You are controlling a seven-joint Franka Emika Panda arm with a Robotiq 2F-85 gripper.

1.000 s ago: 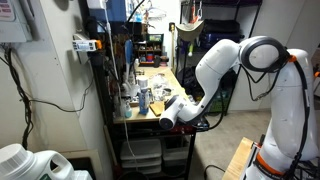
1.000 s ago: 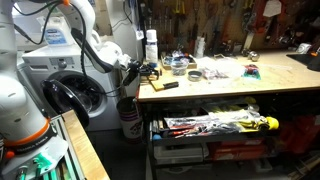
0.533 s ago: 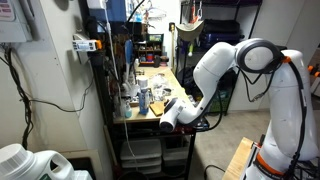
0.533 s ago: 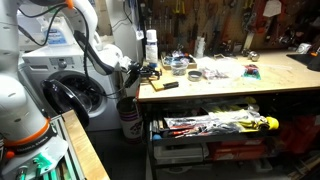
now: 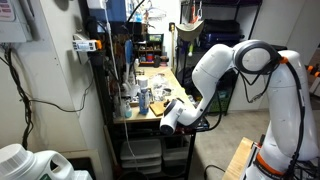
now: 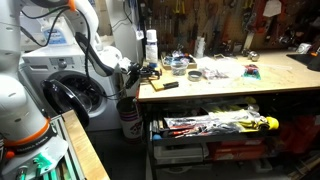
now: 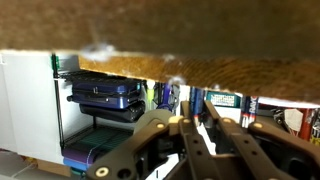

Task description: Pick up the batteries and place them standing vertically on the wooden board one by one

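The dark battery point(image 7: 195, 104) between the robot's fingers stands upright and its end touches the brown wooden surface, so the gripper will let go of the dark battery.
My gripper point(image 7: 197, 118) fills the lower middle of the wrist view. Its two fingers are close together with a narrow gap. A dark battery point(image 7: 166, 96) shows at the fingertips, and I cannot tell whether they grip it. More batteries point(image 7: 262, 104) stand to its right. A blurred brown wooden surface point(image 7: 200, 65) runs across the top of the wrist view; I cannot tell whether it is the wooden board or the tabletop. In both exterior views the gripper point(image 5: 166, 118) point(image 6: 131, 72) is at the end edge of the workbench point(image 6: 230, 92).
The bench holds bottles point(image 6: 151, 45), tools and small parts point(image 6: 195, 72). Drawers with tools point(image 6: 215, 125) sit under it. A washing machine point(image 6: 70, 95) stands behind the arm. Blue cases point(image 7: 105, 92) show on a shelf. A cluttered shelf point(image 5: 140, 95) is beside the gripper.
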